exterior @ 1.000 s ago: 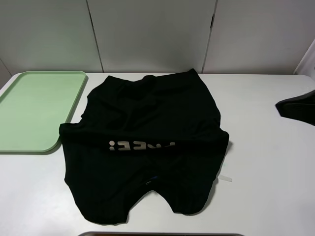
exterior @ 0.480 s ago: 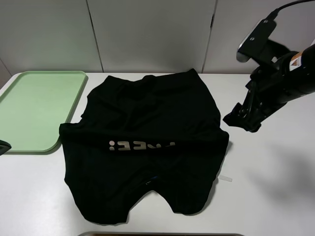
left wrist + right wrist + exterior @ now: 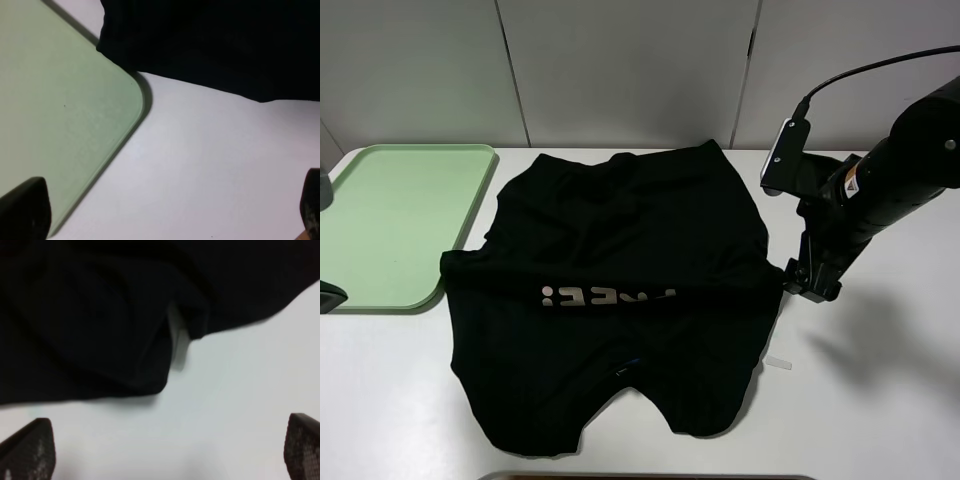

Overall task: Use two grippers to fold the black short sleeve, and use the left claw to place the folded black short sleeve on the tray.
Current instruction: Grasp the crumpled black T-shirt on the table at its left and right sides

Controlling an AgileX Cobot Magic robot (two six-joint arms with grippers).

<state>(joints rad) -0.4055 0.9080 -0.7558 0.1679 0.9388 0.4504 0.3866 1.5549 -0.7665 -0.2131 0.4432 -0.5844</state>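
I will next pick up the black short sleeve point(image 3: 620, 300) with my right gripper by its side corner point(image 3: 774, 278) in line with its white letters, to fold it.
The black short sleeve point(image 3: 620, 300) lies spread on the white table, with white letters point(image 3: 605, 296) across its middle. The pale green tray point(image 3: 395, 220) sits to its left, touching the shirt's left sleeve. My right gripper point(image 3: 807, 283) hangs just past the shirt's right sleeve edge. In the right wrist view it is open point(image 3: 167, 452) and empty over bare table, with the sleeve fold point(image 3: 125, 330) in front of it. My left gripper point(image 3: 328, 296) barely shows at the left edge by the tray's near corner. The left wrist view shows it open point(image 3: 167, 215), with the tray corner point(image 3: 75, 115) and shirt edge point(image 3: 210, 45) ahead.
A small white tag point(image 3: 778, 362) lies on the table point(image 3: 880, 400) near the shirt's lower right. A dark edge point(image 3: 650, 477) runs along the table's front. White wall panels stand behind the table.
My right arm has come in from the right and lowered to the shirt's right sleeve edge. My left gripper has come into view at the left edge. The shirt has not moved.
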